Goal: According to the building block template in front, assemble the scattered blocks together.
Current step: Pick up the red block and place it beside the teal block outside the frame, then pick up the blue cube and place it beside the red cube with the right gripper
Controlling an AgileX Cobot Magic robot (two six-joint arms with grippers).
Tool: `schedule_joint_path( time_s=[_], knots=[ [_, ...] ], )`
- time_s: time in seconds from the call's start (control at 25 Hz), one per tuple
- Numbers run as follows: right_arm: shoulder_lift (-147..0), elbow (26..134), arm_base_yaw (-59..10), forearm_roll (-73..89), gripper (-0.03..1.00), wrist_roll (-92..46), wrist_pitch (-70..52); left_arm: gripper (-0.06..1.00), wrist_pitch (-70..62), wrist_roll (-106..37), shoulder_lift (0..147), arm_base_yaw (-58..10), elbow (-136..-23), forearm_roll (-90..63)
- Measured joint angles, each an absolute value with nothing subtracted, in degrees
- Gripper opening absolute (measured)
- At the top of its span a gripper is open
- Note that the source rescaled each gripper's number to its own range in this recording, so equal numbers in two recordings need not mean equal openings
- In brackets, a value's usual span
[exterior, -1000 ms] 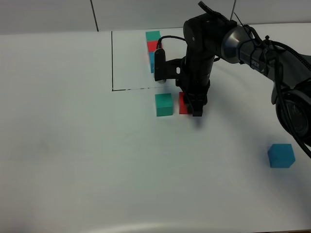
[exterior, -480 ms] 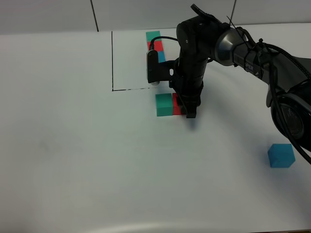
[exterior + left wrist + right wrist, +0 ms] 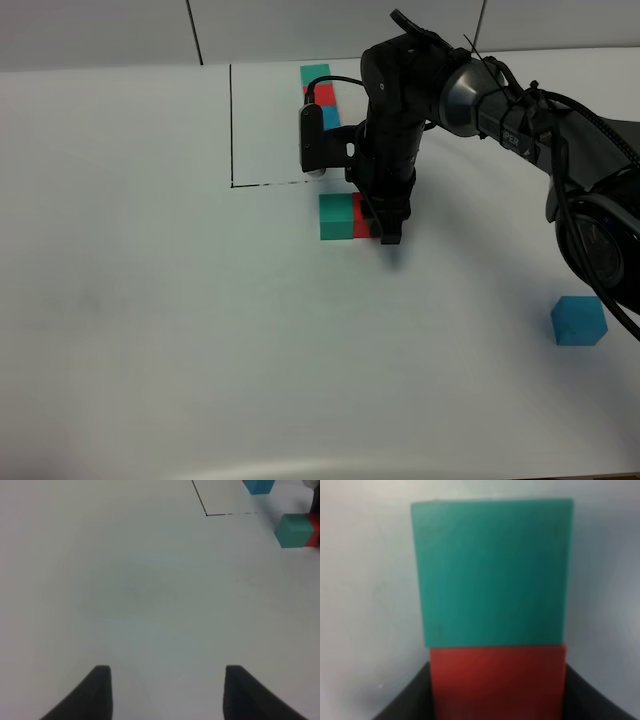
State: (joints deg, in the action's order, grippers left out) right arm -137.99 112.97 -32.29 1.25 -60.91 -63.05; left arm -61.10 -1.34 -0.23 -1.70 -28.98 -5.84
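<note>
The red cube (image 3: 362,216) sits flush beside the green cube on the tabletop, so my right gripper should open its fingers.
The template row (image 3: 320,96) of green, red and blue cubes lies inside the black drawn lines (image 3: 232,125) at the back of the table. The teal-green cube (image 3: 336,217) sits just below the middle of the frame's lower line, with the red cube (image 3: 362,216) pressed against its right side. My right gripper (image 3: 383,218) is shut on the red cube (image 3: 497,680), which touches the green cube (image 3: 492,572) in the right wrist view. The blue cube (image 3: 579,320) lies alone at the right. My left gripper (image 3: 165,690) is open and empty over bare table; the green cube (image 3: 294,530) shows far off.
The white table (image 3: 150,300) carries only these cubes. The right arm (image 3: 500,90) reaches in from the right over the template's lower end. A grey wall runs along the table's back edge.
My right gripper has slid the red cube leftward until it touches the green cube. The gap between the two cubes has closed. The blue cube and left arm have not moved.
</note>
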Motion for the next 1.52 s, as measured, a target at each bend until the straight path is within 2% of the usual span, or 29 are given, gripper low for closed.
schedule_joint_path(
  time_s=[0.32, 0.4, 0.44, 0.64, 0.76, 1.0, 1.12, 1.52],
  knots=[
    [-137.99, 112.97, -32.35, 1.20, 0.03, -60.85, -63.05, 0.10, -61.10, -1.34, -0.23, -1.70, -28.98, -5.84],
    [-137.99, 112.97, -32.35, 1.08, 0.07, -60.51, -62.94, 0.10, -61.10, -1.34, -0.23, -1.70, -28.98, -5.84],
    [-138.20, 112.97, -32.44, 1.25, 0.15, -60.12, -62.94, 0.10, -61.10, -1.34, -0.23, -1.70, -28.98, -5.84],
    [-136.55, 112.71, -32.57, 0.41, 0.71, -54.18, -66.30, 0.10, -61.10, -1.34, -0.23, -1.70, -28.98, -5.84],
    [-133.64, 112.71, -31.66, -0.53, 0.86, -47.38, -68.31, 0.10, -61.10, -1.34, -0.23, -1.70, -28.98, -5.84],
    [-125.09, 105.27, -27.80, -2.86, 0.89, -34.60, -68.98, 0.10, -61.10, -1.34, -0.23, -1.70, -28.98, -5.84],
    [-118.53, 95.51, -25.42, -3.60, 0.89, -27.96, -66.98, 0.10, -61.10, -1.34, -0.23, -1.70, -28.98, -5.84],
    [-94.59, 56.62, -14.22, -2.90, 0.85, -5.29, -49.12, 0.10, -61.10, -1.34, -0.23, -1.70, -28.98, -5.84]
  ],
)
